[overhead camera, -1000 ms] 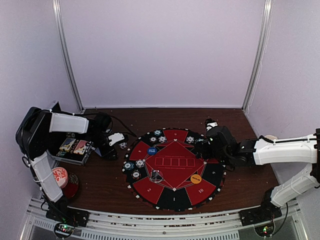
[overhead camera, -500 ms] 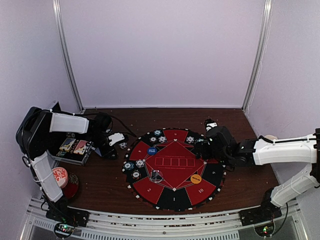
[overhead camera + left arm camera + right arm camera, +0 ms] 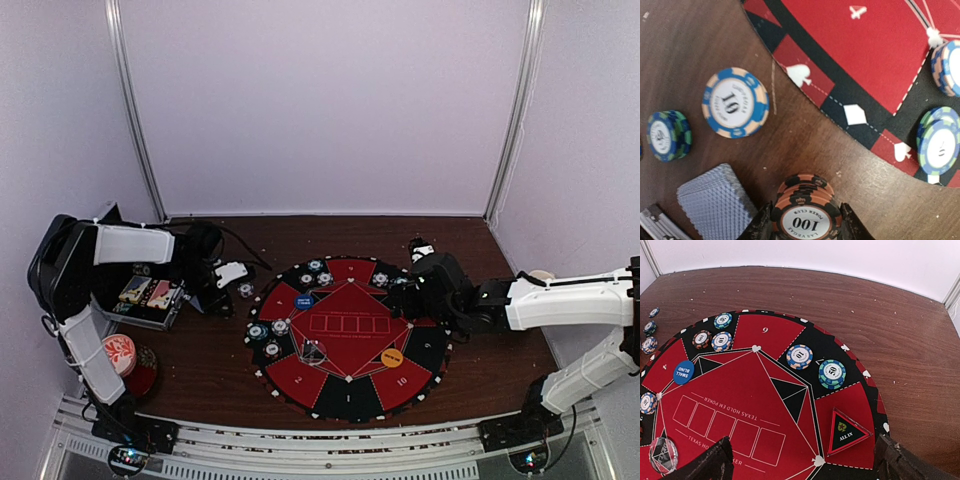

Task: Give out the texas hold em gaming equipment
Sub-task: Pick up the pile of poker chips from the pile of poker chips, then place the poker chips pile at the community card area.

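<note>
The top orange-and-black chip [image 3: 806,221] would come up with my left gripper, its fingers shut on opposite sides of the chip's rim.
My left gripper [image 3: 806,227] is shut on a short stack of orange-and-black "100" chips [image 3: 806,212], over the wood just left of the round mat [image 3: 875,60]. Beside it lie a blue "10" chip [image 3: 735,102], a green-blue chip stack [image 3: 669,135] and a grey-blue card deck [image 3: 715,205]. My right gripper [image 3: 807,470] is open wide and empty above the mat's right side [image 3: 400,292]. Under it lie a "10" chip [image 3: 799,357] and a "50" stack [image 3: 832,374]. The blue button [image 3: 683,371] and the orange button [image 3: 391,356] sit on the mat.
A triangular "ALL IN" marker [image 3: 847,432] and a clear disc [image 3: 663,454] lie on the mat, with more chips along its rim [image 3: 712,335]. An open case [image 3: 150,297] stands at the left. A red-and-white patterned disc [image 3: 119,352] lies near the left arm's base.
My left gripper has shifted slightly toward the far side with the chip stack. My right gripper has stayed still over the mat.
</note>
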Robot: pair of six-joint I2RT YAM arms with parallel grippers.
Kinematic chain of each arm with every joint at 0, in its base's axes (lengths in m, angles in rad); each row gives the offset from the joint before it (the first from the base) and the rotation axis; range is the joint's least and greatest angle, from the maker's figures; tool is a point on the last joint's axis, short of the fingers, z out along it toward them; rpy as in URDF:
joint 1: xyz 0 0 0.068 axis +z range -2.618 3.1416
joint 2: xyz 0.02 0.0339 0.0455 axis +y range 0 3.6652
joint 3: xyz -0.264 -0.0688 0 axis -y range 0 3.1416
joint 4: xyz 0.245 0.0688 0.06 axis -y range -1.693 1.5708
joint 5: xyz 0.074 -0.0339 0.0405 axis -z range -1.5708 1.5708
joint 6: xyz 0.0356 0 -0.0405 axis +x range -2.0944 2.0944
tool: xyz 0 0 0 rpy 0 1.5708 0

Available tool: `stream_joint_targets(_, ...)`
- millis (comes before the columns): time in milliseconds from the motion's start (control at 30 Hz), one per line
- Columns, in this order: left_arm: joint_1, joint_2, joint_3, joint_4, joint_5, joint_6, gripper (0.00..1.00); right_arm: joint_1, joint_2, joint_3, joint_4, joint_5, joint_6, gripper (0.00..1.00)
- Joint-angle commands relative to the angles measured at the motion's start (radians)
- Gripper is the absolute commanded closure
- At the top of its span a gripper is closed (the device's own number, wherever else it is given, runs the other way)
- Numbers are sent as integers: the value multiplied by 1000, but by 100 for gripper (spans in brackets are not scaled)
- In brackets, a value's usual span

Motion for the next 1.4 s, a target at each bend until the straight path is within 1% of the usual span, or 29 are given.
stream_joint_targets(0, 1, -60, 78, -38, 16, -3, 95, 7, 3, 15, -1, 8, -7, 0)
stream_joint_targets(167, -36, -62, 140, -68, 17, -12, 96, 6, -4, 10, 2, 13, -3, 0)
stream_joint_targets(300, -107, -33, 204, -88, 7, -29, 96, 6, -23, 2, 5, 30, 5, 0)
stream_joint_targets(467, -235, 57, 314, -106, -40, -62, 96, 4, -65, -15, 12, 71, 17, 0)
stream_joint_targets(600, -312, 164, 458, -153, -35, -80, 96, 4, -100, -32, 23, 87, 17, 0)
stream_joint_targets(700, -338, 208, 548, -175, -16, -83, 100, 4, -106, -34, 26, 84, 16, 0)
stream_joint_targets(867, -357, 249, 651, -208, 4, -74, 100, 4, -83, -25, 21, 76, 16, 0)
stream_joint_targets(1100, -413, 315, 731, -216, 16, -65, 99, 4, -87, -28, 21, 87, 19, 0)
stream_joint_targets(1367, -513, 476, 896, -213, 45, -60, 98, 4, -142, -45, 18, 143, 38, 0)
